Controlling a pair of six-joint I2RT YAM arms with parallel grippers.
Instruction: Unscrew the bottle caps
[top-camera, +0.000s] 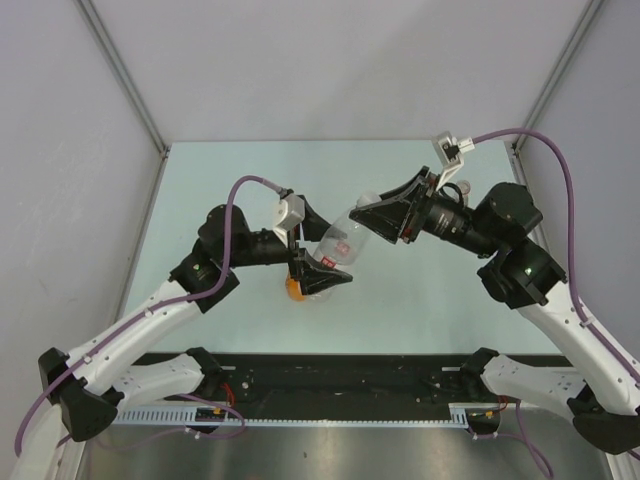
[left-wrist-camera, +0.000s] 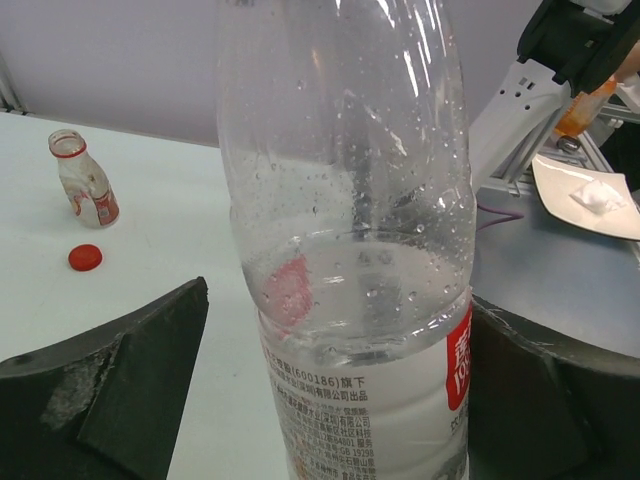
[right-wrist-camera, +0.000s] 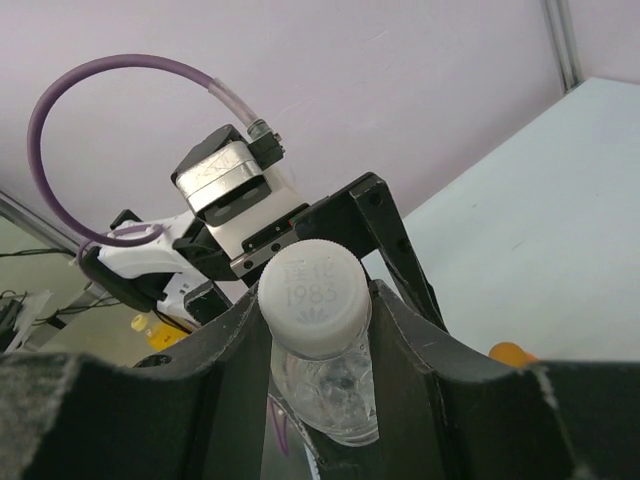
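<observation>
My left gripper should next grab the clear bottle around its labelled lower body (top-camera: 331, 258) (left-wrist-camera: 360, 400). The white cap then stays free for my right gripper to unscrew.
A clear bottle (top-camera: 342, 243) with a pale label hangs tilted above the table between both arms. My right gripper (top-camera: 375, 220) is shut on its white cap (right-wrist-camera: 315, 297), one finger on each side. My left gripper (top-camera: 320, 278) stands open around the bottle's labelled lower body (left-wrist-camera: 360, 400). Its left finger (left-wrist-camera: 130, 380) is clearly apart from the bottle, and its right finger (left-wrist-camera: 540, 390) is close against it. A small bottle with a red neck ring (left-wrist-camera: 83, 178) stands capless on the table, a red cap (left-wrist-camera: 85, 258) lying beside it. The orange bottle (top-camera: 293, 290) sits under the left gripper.
The pale table (top-camera: 200, 200) is enclosed by grey walls at the back and sides. The left wrist view shows a white dish (left-wrist-camera: 590, 195) and black fixtures off the table's edge. A purple cable (right-wrist-camera: 90, 110) loops over the left wrist.
</observation>
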